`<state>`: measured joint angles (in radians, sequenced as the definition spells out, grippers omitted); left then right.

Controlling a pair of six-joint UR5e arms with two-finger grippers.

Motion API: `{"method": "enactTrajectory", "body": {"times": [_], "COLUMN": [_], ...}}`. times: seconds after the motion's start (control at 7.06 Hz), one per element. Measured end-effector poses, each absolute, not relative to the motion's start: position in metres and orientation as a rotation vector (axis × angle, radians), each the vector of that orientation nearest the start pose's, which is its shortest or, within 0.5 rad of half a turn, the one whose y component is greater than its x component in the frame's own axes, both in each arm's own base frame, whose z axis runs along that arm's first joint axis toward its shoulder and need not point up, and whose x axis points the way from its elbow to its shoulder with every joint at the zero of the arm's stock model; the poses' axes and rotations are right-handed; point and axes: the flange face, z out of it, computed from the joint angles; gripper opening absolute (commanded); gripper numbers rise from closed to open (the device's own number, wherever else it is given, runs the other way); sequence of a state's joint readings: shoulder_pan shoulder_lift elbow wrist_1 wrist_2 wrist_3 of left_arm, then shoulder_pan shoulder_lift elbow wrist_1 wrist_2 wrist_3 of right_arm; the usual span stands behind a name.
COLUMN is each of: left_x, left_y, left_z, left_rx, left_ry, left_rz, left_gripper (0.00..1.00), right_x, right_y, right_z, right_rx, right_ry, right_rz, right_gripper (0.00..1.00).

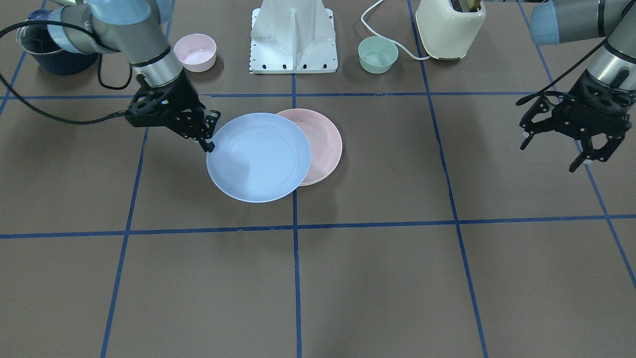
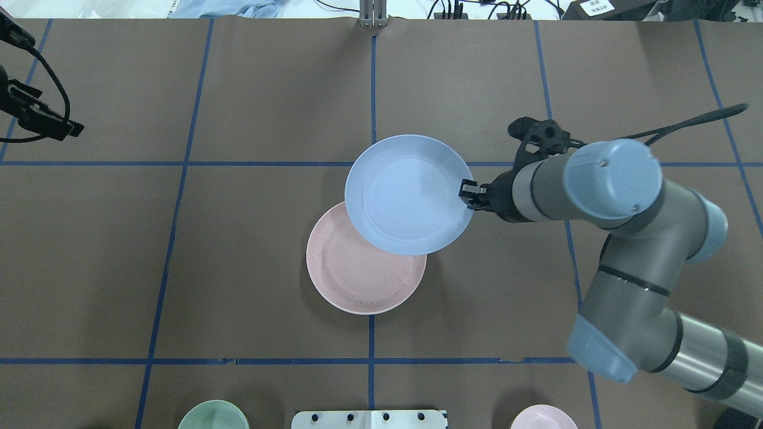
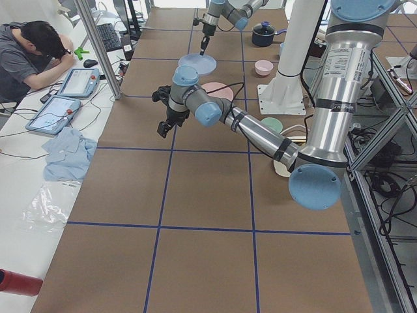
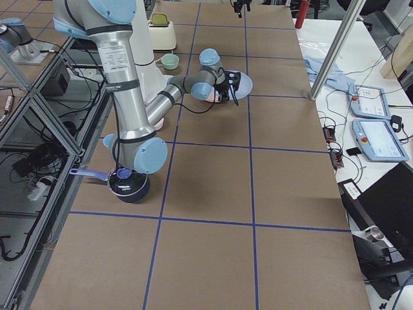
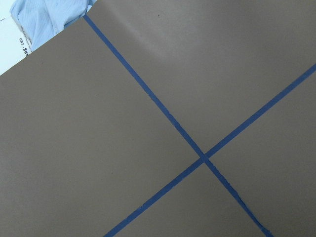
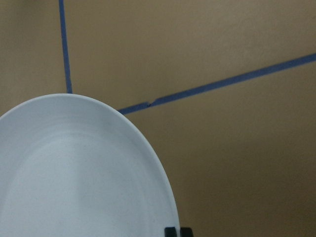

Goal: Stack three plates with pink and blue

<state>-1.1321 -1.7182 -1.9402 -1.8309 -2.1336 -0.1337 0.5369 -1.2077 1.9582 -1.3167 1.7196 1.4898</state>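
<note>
My right gripper has to wait before it opens: the pink plate sticks out far past the blue plate's edge, so I need to first move the blue plate about 7 cm across, over the pink plate, and lower it about 3 cm.
My right gripper is shut on the rim of the pastel blue plate and holds it just above the table. The blue plate overlaps one edge of the pastel pink plate, which lies flat on the table. In the overhead view the blue plate covers the far part of the pink plate, with the right gripper at its rim. The right wrist view shows the blue plate close up. The cream plate does not show on its own. My left gripper is open and empty, in the air far off to the side.
A small pink bowl, a white arm base, a small green bowl and a cream toaster stand along the robot's side. A dark pot sits at that corner. A person sits beside the table.
</note>
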Motion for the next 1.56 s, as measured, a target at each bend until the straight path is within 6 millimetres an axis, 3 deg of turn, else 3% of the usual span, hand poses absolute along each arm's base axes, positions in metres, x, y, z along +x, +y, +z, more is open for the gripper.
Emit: {"method": "enactTrajectory", "body": {"times": [0.14, 0.42, 0.57, 0.71, 1.13, 1.42, 1.56], "left_x": [0.154, 0.154, 0.154, 0.155, 0.155, 0.155, 0.154], "left_y": [-0.517, -0.517, -0.517, -0.517, -0.517, -0.518, -0.517], "left_z": [0.379, 0.379, 0.379, 0.379, 0.379, 0.381, 0.385], "left_rx": [0.58, 0.58, 0.579, 0.579, 0.577, 0.573, 0.566], "left_ry": [0.733, 0.734, 0.734, 0.734, 0.734, 0.733, 0.731], "left_rz": [0.5, 0.498, 0.498, 0.498, 0.499, 0.498, 0.496], "left_gripper": [1.0, 1.0, 1.0, 1.0, 1.0, 1.0, 1.0], "right_x": [-0.461, -0.497, -0.511, -0.518, -0.521, -0.493, -0.464], "right_y": [-0.376, -0.348, -0.344, -0.342, -0.346, -0.381, -0.412], "right_z": [0.249, 0.245, 0.244, 0.242, 0.234, 0.234, 0.235], "right_rx": [0.175, 0.168, 0.167, 0.167, 0.177, 0.169, 0.155], "right_ry": [-0.97, -0.939, -0.932, -0.931, -0.939, -0.907, -0.879], "right_rz": [0.339, 0.322, 0.316, 0.313, 0.319, 0.324, 0.296], "right_gripper": [0.0, 0.0, 0.3, 0.99, 1.0, 1.0, 1.0]}}
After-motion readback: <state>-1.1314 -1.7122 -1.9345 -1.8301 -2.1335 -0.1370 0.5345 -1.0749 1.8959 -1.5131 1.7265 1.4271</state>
